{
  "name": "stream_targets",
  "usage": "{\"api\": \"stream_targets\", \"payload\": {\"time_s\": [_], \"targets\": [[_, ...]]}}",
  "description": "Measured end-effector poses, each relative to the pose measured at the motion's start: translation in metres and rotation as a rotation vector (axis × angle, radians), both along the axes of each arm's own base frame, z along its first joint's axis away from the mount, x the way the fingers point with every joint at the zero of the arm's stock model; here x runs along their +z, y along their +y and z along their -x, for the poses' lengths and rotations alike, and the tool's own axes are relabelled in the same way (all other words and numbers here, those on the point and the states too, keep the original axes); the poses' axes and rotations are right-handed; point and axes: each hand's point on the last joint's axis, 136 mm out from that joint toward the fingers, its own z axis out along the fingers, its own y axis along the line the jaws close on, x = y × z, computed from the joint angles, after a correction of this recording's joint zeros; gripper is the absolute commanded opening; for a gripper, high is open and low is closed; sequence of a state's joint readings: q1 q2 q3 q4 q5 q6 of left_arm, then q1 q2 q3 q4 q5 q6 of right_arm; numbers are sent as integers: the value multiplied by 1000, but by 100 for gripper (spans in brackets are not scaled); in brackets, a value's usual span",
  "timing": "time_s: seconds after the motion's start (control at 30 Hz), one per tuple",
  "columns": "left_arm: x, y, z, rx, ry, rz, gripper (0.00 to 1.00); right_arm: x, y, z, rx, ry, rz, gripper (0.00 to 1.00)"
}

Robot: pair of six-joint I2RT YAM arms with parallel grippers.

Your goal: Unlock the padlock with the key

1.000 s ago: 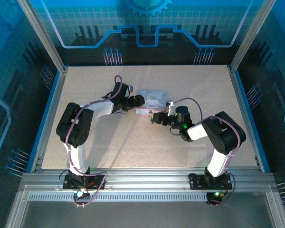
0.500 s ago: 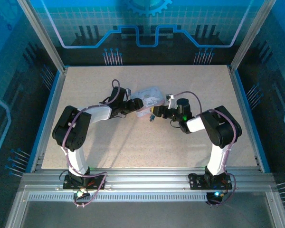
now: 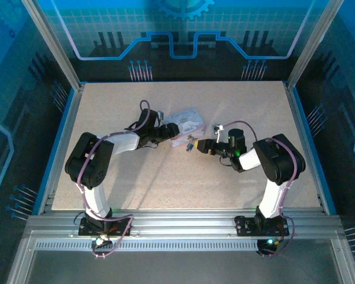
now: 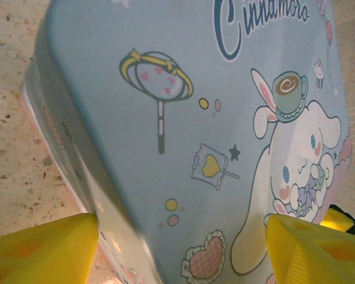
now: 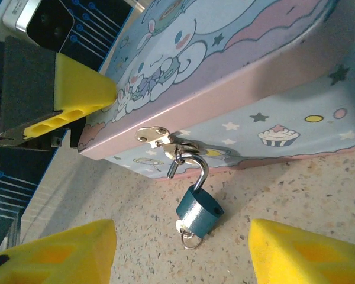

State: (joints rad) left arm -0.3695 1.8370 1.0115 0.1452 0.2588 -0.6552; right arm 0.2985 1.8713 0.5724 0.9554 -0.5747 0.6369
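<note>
My right gripper is to grab the teal padlock [image 5: 199,212] by its open shackle, so that it can unhook the padlock from the hasp [image 5: 157,136].
A small teal padlock [image 5: 199,211] hangs by its shackle from the metal hasp [image 5: 157,136] of a pale blue cartoon-printed tin box [image 5: 254,77]. The shackle's short end is out of the body. The key [image 5: 188,232] sticks out of the padlock's underside, with its ring on the table. My right gripper [image 5: 183,254] is open, its yellow fingers on either side of the padlock and short of it. My left gripper [image 4: 183,248] is open at the tin box [image 4: 183,118], its fingers wide apart. From above, the box [image 3: 186,123] lies between both grippers, the padlock [image 3: 190,145] at its near side.
The speckled beige table [image 3: 165,177] has free room in front of the box and to both sides. A raised blue rim [image 3: 64,136] and metal frame posts border it. The left gripper's yellow fingers [image 5: 77,89] press against the box's left end.
My right gripper's jaws have widened and it has backed a little to the right, away from the padlock. The box has tipped and shifted slightly against the left gripper.
</note>
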Motion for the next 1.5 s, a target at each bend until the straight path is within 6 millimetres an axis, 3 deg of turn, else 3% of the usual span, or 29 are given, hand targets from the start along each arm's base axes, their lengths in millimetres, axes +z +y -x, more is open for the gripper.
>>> {"api": "stream_targets", "payload": {"time_s": [0.53, 0.8, 1.5], "targets": [[0, -1, 0, -1, -6, 3, 74, -12, 28, -17, 75, 35, -46, 49], [0, -1, 0, -1, -6, 3, 74, -14, 30, -18, 74, 39, -56, 42], [0, -1, 0, -1, -6, 3, 74, -19, 32, -22, 58, 71, -91, 4]]}}
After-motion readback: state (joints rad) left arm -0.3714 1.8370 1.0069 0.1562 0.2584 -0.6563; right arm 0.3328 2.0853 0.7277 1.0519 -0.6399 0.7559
